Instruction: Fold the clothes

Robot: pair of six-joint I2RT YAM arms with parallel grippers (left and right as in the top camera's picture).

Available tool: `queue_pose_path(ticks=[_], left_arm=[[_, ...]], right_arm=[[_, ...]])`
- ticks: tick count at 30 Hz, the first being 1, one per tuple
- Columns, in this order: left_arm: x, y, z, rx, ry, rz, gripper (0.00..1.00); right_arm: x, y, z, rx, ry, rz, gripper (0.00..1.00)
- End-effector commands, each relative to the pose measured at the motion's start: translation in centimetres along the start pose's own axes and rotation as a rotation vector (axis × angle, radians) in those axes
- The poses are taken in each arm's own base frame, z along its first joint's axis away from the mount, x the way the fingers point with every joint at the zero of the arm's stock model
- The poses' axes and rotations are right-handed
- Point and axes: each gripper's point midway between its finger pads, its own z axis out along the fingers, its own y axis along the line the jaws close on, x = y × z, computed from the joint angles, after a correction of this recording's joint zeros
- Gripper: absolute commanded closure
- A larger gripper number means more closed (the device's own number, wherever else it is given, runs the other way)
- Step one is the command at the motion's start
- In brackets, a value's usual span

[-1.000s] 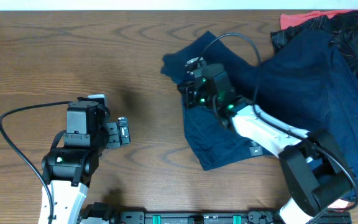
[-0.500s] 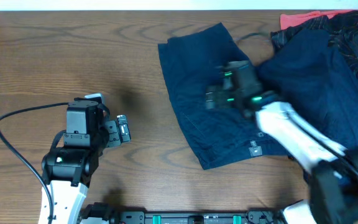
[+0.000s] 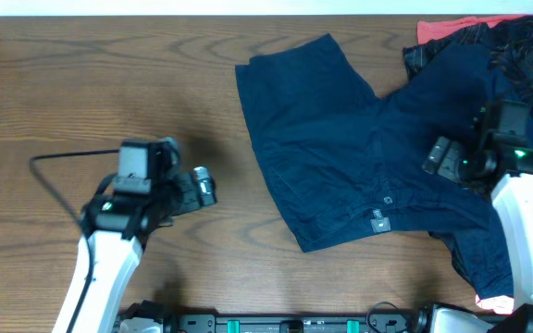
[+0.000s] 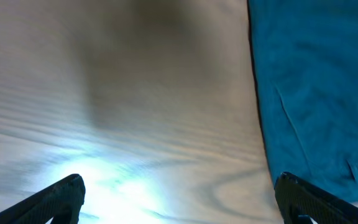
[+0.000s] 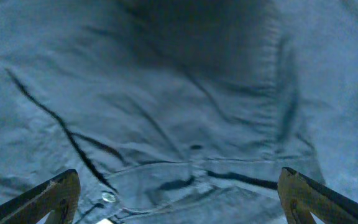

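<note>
Next, the left gripper grabs the navy blue shorts (image 3: 327, 139) by the edge facing empty wood, opposite the heaped clothes, to draw them away for folding.
Navy blue shorts (image 3: 327, 139) lie spread flat in the middle of the table, with one leg reaching to the far edge. More clothes are heaped at the right: another navy piece (image 3: 470, 92), a black red-lined piece (image 3: 526, 42) and a coral-red one (image 3: 452, 28). My right gripper (image 3: 440, 159) hovers open over the navy cloth (image 5: 179, 93) with nothing in it. A small metal button (image 5: 107, 198) shows near its left finger (image 5: 55, 196). My left gripper (image 3: 202, 185) is open and empty over bare wood. The shorts' edge (image 4: 316, 93) lies by its right finger (image 4: 303, 199).
The wooden table (image 3: 81, 83) stretches left of the shorts. The left arm's black cable (image 3: 63, 159) loops over it. A coral scrap (image 3: 493, 302) peeks out at the front right, beside the right arm (image 3: 526, 231).
My right gripper opened, let go of the shorts and drew back to the right. The shorts now lie spread out. My left gripper moved right, toward the shorts.
</note>
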Motion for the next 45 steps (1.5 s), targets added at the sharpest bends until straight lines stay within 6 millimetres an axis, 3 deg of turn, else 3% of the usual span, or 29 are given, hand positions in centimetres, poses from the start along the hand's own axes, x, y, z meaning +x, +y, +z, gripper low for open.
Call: queue_pose_path(ticks=[1,11,18,32,39,42,44,45], left_arm=[[2.3,-1.5,2.0,0.033,0.127,-0.049,0.02],[6.5,-3.7,7.1,-0.061,0.285,0.016,0.02],[8.8,-5.5,9.1,-0.066,0.338,0.033,0.02],[13.3,-12.6,12.5,0.056,0.341,0.06,0.02],[16.2,-13.7,14.6,0.046,0.379,0.045,0.0],[17.0,-13.7,15.3,0.04,0.39,0.056,0.22],[17.0,-13.7,15.4,0.038,0.389,0.056,0.62],[17.0,-13.7,15.4,0.039,0.386,0.057,0.74]], right_arm=[[-0.3,-0.7,-0.5,-0.006,-0.005,0.02,0.01],[0.1,-0.9,-0.5,-0.001,0.01,0.009,0.01],[0.4,-1.0,-0.5,0.004,0.022,0.002,0.01],[0.4,-1.0,-0.5,0.003,0.023,0.002,0.01],[0.7,-1.0,-0.5,0.006,0.033,0.001,0.01],[0.7,-1.0,-0.5,0.006,0.034,0.001,0.01],[0.7,-1.0,-0.5,0.006,0.034,0.001,0.01],[0.7,-1.1,-0.5,0.007,0.034,0.001,0.01]])
